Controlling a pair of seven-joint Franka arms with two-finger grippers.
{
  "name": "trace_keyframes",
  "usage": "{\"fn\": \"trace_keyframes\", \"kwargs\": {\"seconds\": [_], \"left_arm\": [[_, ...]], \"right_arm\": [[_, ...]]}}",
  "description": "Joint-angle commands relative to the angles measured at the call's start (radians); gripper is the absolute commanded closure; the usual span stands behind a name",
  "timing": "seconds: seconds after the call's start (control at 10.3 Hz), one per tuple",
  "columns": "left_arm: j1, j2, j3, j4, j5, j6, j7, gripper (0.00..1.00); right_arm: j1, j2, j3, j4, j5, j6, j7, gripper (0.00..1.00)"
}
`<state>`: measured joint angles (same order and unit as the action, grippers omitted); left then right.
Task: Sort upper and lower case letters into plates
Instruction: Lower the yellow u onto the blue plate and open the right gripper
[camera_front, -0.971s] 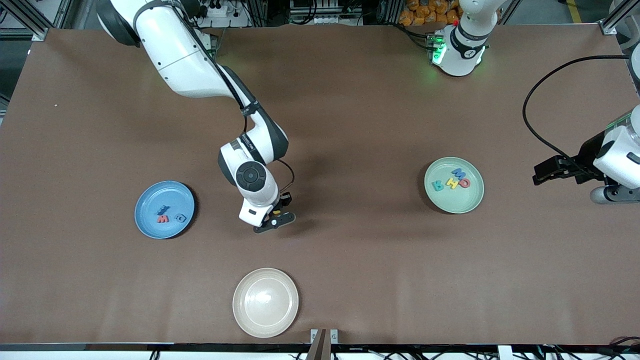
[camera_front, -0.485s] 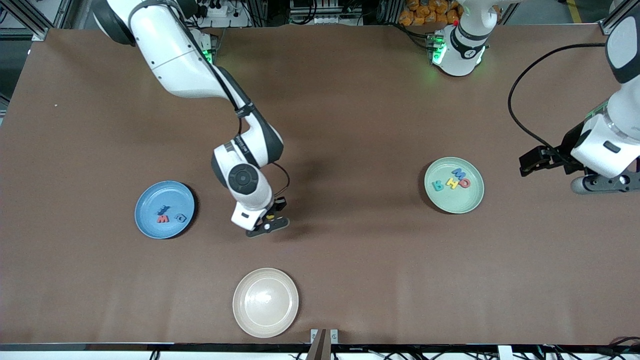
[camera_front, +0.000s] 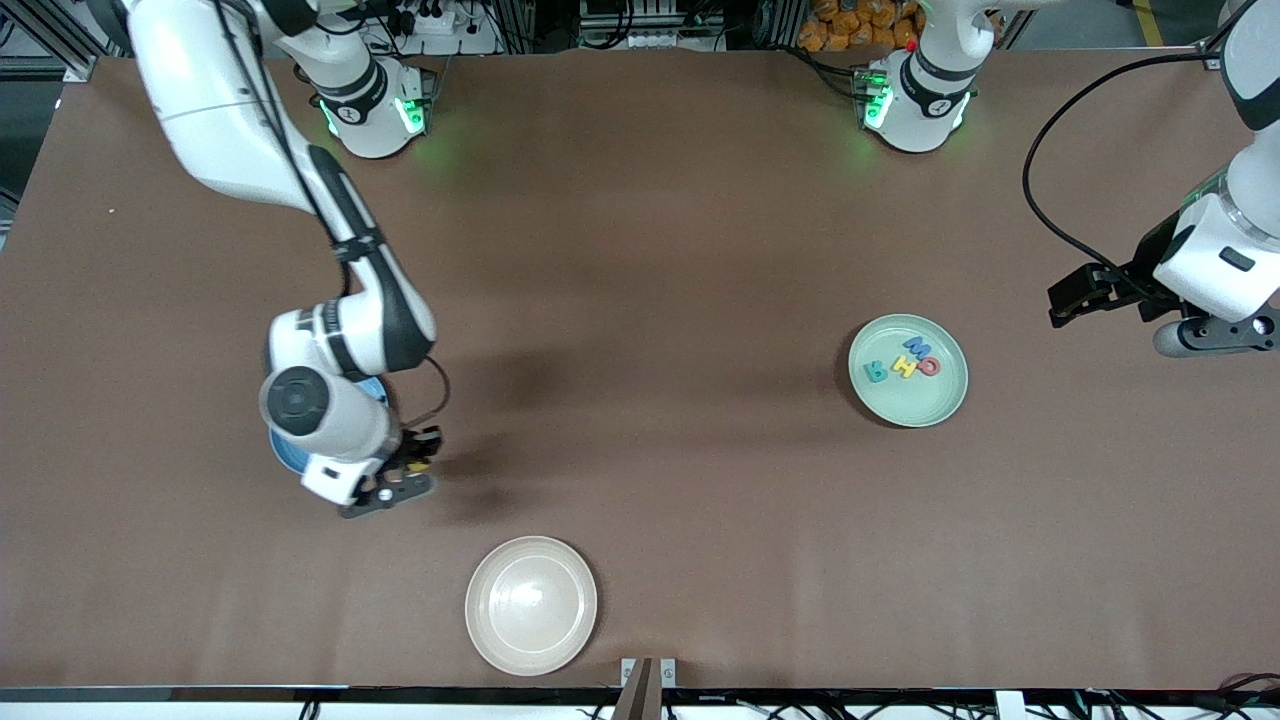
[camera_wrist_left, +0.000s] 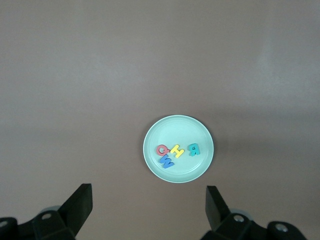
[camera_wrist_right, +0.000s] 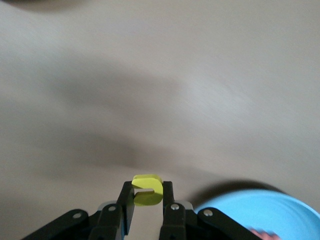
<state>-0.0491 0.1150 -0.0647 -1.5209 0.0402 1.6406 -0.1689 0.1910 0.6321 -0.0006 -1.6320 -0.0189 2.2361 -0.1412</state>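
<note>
The yellow letter hangs above bare tabletop outside the blue plate, so it goes over the plate, before my right gripper releases it.
My right gripper (camera_wrist_right: 146, 192) is shut on a small yellow letter (camera_wrist_right: 147, 191), which stands upright between its fingers. It hangs over the table at the edge of the blue plate (camera_wrist_right: 260, 215). In the front view the right wrist covers most of that blue plate (camera_front: 281, 452), and the right gripper (camera_front: 402, 478) sits just past its rim. The pale green plate (camera_front: 940, 400) holds a teal letter (camera_front: 877, 372), a yellow one (camera_front: 905, 366), a red one (camera_front: 929, 366) and a blue one (camera_front: 917, 347). My left gripper (camera_wrist_left: 148, 207) is open and empty, up in the air beside that plate (camera_wrist_left: 187, 170).
An empty cream-beige plate (camera_front: 531, 605) lies near the table's front edge, closer to the camera than the right gripper. A black cable loops from the left arm (camera_front: 1040, 190) over the table at that arm's end.
The right arm has swung from the table's middle toward the blue plate, carrying the yellow letter and now covering most of the plate. The left arm shifted a little and stays open.
</note>
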Motion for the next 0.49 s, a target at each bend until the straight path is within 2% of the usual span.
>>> {"fn": "trace_keyframes", "kwargs": {"seconds": [0.0,0.1,0.19,0.29,0.39], "left_arm": [[-0.008,-0.008,0.013,-0.012,-0.022,0.002,0.02,0.0],[0.003,-0.006,0.01,-0.012,-0.025,0.002,0.028,0.0],[0.009,-0.005,0.008,-0.012,-0.025,0.002,0.029,0.0],[0.008,-0.005,0.008,-0.012,-0.025,0.002,0.028,0.0],[0.008,-0.005,0.006,-0.012,-0.025,0.002,0.029,0.0]], "right_arm": [[-0.073,-0.127,0.016,-0.181,-0.006,0.01,-0.092,1.0],[-0.085,-0.152,0.016,-0.219,-0.007,0.011,-0.104,1.0],[-0.088,-0.173,0.014,-0.25,-0.01,0.011,-0.106,0.96],[-0.093,-0.195,0.014,-0.279,-0.016,0.016,-0.106,0.74],[-0.094,-0.209,0.014,-0.288,-0.036,0.016,-0.106,0.02]]}}
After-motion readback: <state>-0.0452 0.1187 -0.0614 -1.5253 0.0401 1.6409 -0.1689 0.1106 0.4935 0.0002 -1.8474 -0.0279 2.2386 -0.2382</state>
